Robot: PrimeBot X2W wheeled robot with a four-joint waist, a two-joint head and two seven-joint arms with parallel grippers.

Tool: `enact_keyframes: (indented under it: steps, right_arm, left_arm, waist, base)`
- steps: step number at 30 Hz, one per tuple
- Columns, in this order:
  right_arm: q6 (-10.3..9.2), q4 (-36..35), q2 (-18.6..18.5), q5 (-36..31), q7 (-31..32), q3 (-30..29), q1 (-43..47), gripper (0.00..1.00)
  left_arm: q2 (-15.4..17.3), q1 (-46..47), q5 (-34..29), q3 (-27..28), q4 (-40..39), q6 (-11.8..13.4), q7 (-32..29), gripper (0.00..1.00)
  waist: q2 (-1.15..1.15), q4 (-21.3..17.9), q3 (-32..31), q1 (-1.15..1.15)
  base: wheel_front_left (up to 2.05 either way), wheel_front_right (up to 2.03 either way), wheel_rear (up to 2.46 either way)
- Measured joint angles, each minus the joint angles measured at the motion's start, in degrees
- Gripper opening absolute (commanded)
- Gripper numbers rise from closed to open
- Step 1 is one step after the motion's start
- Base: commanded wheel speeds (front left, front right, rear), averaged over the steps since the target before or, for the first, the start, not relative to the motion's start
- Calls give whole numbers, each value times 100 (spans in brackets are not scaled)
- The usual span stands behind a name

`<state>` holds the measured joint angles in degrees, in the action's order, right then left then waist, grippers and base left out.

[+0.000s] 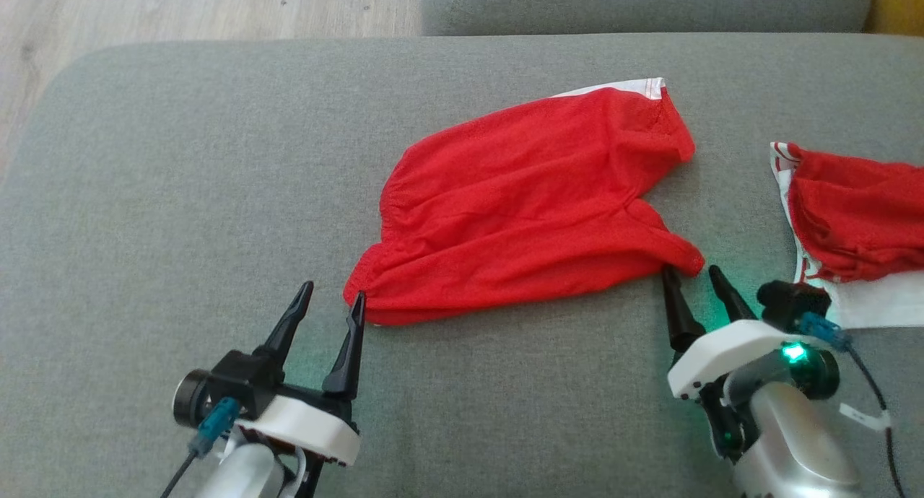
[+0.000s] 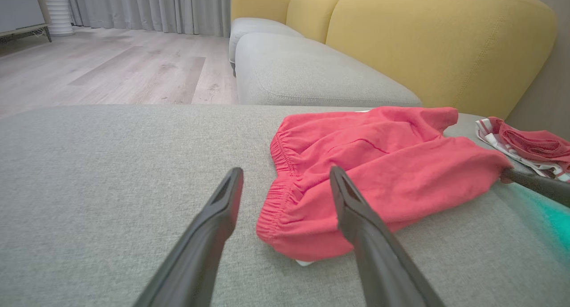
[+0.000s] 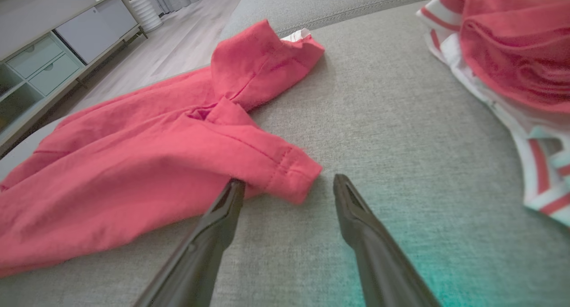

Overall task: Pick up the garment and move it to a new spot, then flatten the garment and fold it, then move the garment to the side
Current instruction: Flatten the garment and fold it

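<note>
The near leg hem of the shorts (image 1: 511, 212) sits between the open fingers of my right gripper and the leg is still rumpled, so I will grab that hem corner (image 1: 690, 260) next with my right gripper.
The garment (image 1: 527, 202) is a pair of red shorts lying spread on the grey cushion (image 1: 180, 195), waistband to the left, leg hems to the right. My left gripper (image 1: 333, 294) stands open at the waistband's near corner, holding nothing; in the left wrist view the garment (image 2: 378, 164) lies just past the left gripper (image 2: 287, 173), whose right finger overlaps the waistband corner. My right gripper (image 1: 691, 271) stands open at the near leg hem. In the right wrist view that hem (image 3: 294, 169) lies between and just beyond the right gripper (image 3: 289, 182).
A second red and white striped garment (image 1: 852, 224) lies bunched at the cushion's right edge. Another grey cushion (image 1: 650, 3) sits behind, with a yellow backrest (image 2: 441, 40). Wooden floor (image 1: 180, 7) lies beyond the cushion's far left edge.
</note>
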<state>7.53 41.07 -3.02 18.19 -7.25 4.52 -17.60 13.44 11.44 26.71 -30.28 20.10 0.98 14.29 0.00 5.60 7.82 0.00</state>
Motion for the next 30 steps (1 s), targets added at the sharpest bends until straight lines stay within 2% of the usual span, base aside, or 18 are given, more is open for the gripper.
enact_keyframes:
  steps: [2, 3, 4, 5, 12, 21, 30]
  right_arm:
    - [0, 99, 0, 1, -96, 96, -51, 100]
    - [0, 135, 0, 4, -138, 133, -75, 86]
    - [0, 168, 0, 4, -167, 169, -99, 39]
    - [0, 199, 0, 4, -202, 207, -122, 0]
    - [0, 74, -1, -227, -495, 274, -217, 0]
    - [0, -970, -1, -891, -634, 208, 84, 0]
    - [0, -2253, 1, -1396, 42, -41, 721, 0]
  left_arm:
    - [-9, 4, -8, 12, 8, 0, 0, 100]
    - [-13, 6, -8, 20, 12, 0, 0, 100]
    - [-16, 8, -8, 24, 19, 0, 0, 100]
    - [-20, 12, -8, 27, 22, 0, 0, 100]
    - [-45, 49, -34, 73, 42, -3, 0, 100]
    - [-119, -23, -49, 132, 55, -44, 0, 100]
    - [-181, -221, -49, 227, 47, -52, 0, 100]
  waist:
    - [0, -12, 13, 0]
    - [0, -20, 18, 0]
    - [0, -32, 20, 0]
    - [0, -44, 19, 0]
    - [0, -167, -25, 0]
    - [0, -358, -321, 0]
    - [0, -371, -615, -1]
  base:
    - [0, 0, 0]
    - [0, 0, 0]
    - [0, 0, 0]
    - [0, 0, 0]
    - [0, 0, 0]
    - [0, 0, 0]
    - [0, 0, 0]
